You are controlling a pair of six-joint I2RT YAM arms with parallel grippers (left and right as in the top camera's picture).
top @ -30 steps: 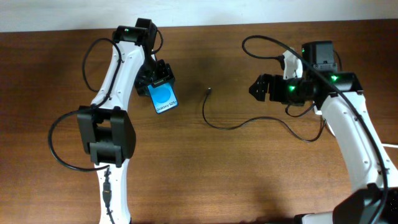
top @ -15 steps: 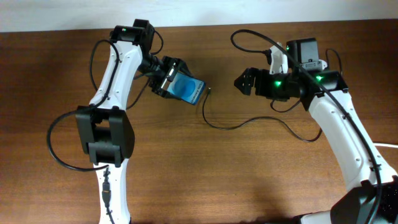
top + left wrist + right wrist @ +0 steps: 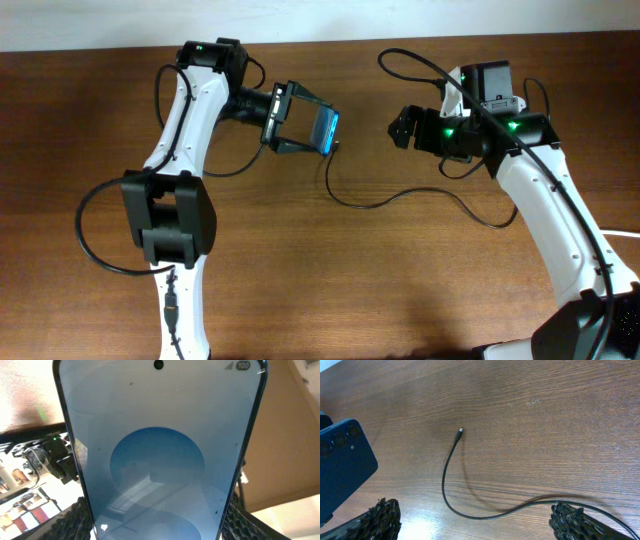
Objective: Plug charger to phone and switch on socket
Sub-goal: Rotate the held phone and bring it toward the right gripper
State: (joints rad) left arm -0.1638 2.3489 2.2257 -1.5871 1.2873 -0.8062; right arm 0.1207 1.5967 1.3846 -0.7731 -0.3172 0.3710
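Observation:
My left gripper has to be free to regrip for plugging in the charger, so my right gripper needs to take hold of the phone's loose end (image 3: 330, 131) (image 3: 360, 450) across its screen and back.
My left gripper (image 3: 300, 127) is shut on the phone (image 3: 325, 130) and holds it tilted on edge above the table. The blue screen fills the left wrist view (image 3: 157, 455). The phone's dark back shows at the left edge of the right wrist view (image 3: 342, 462). The charger, a thin black cable (image 3: 375, 200), curves over the table, and its connector tip (image 3: 336, 146) lies just right of the phone. The tip also shows in the right wrist view (image 3: 460, 430). My right gripper (image 3: 400, 128) is open and empty, hovering right of the tip (image 3: 475, 522). The socket is out of view.
The wooden table (image 3: 330, 280) runs to a white wall at the back. The arms' own black cables loop beside the left arm (image 3: 100, 225) and above the right arm (image 3: 420, 65). A thin white cord end shows at the right edge (image 3: 630, 233).
My left gripper has swung the phone right and turned it from face-up to on edge, close to the connector tip. My right gripper moved left, then held about still.

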